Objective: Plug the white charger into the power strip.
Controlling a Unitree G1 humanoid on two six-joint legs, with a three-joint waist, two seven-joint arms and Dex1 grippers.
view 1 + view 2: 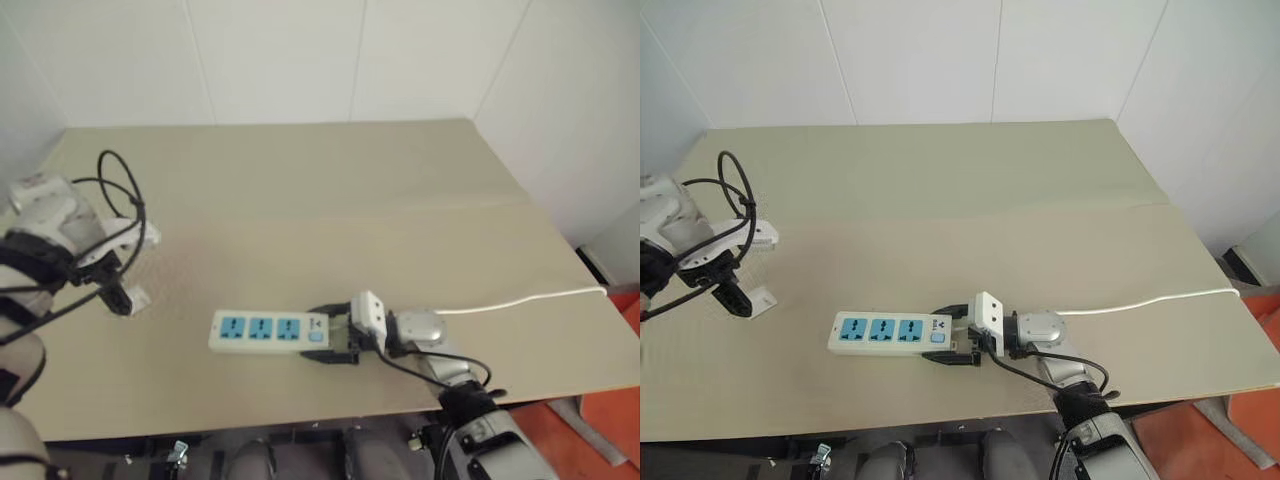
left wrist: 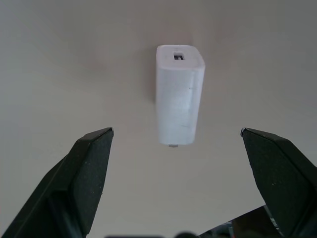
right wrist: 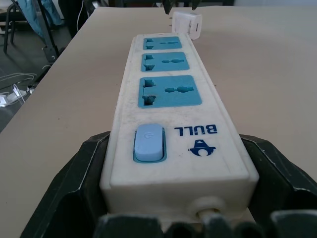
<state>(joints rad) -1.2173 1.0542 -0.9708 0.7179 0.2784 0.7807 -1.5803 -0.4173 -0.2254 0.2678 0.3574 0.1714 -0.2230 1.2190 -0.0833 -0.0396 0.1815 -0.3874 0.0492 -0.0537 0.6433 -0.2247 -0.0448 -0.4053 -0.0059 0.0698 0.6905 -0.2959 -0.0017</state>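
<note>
My left gripper isn't ready to close yet and should come down to the charger first. My fingers stop above the white charger point(image 1: 138, 299) point(image 2: 178, 99), so they would miss if they closed now.
The white charger point(image 2: 178, 99) lies on its side on the table, at the left in the head views point(image 1: 762, 298). My left gripper point(image 2: 177, 132) hangs just above it, pointing down, open, with one black finger on each side and apart from it. The power strip point(image 1: 265, 330) lies flat near the table's front edge, its three blue sockets facing up. My right gripper point(image 1: 338, 335) comes in level from the right and is shut on the strip's switch end, with a finger point(image 3: 84, 168) against each long side. The charger point(image 3: 185, 22) sits beyond the strip's far end.
The strip's thin white cord point(image 1: 520, 298) runs right, off the beige table point(image 1: 350, 200). White walls stand behind and to the right. Black cables loop over my left wrist point(image 1: 115, 185). The table's front edge lies close below the strip.
</note>
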